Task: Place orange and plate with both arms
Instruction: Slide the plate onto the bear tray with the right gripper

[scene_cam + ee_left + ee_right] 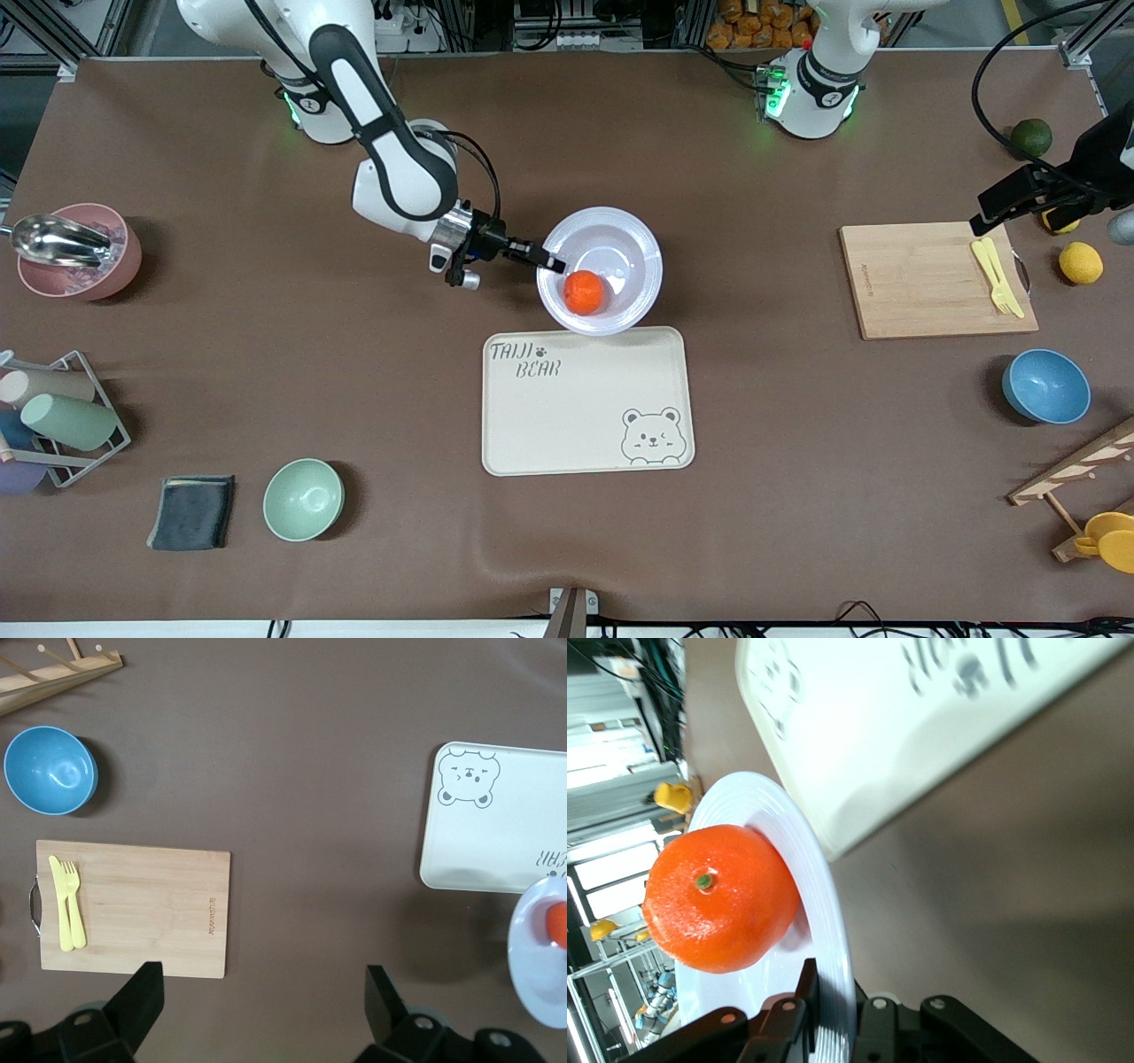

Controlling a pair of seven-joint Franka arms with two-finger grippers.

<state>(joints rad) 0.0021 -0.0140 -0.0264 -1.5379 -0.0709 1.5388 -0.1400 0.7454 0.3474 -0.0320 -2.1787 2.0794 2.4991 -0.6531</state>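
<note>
My right gripper is holding the plate tilted above the bear tray's edge nearest my base and should carry it about 14 cm outward, over the tray, and lower it about 8 cm before letting go. The plate would tip if I opened now.
The orange lies in the pale plate, toward its rim nearest the front camera. My right gripper is shut on the plate's rim at the right arm's side. The plate sits just above the farther edge of the cream bear tray. In the right wrist view my right gripper pinches the rim of the plate, with the orange inside. My left gripper is open and empty, high over the cutting board's corner. The left wrist view shows the left gripper, the plate and the orange.
A wooden cutting board with yellow cutlery lies toward the left arm's end, beside a blue bowl, a lemon and a dark green fruit. A mint bowl, pink bowl and cup rack are at the right arm's end.
</note>
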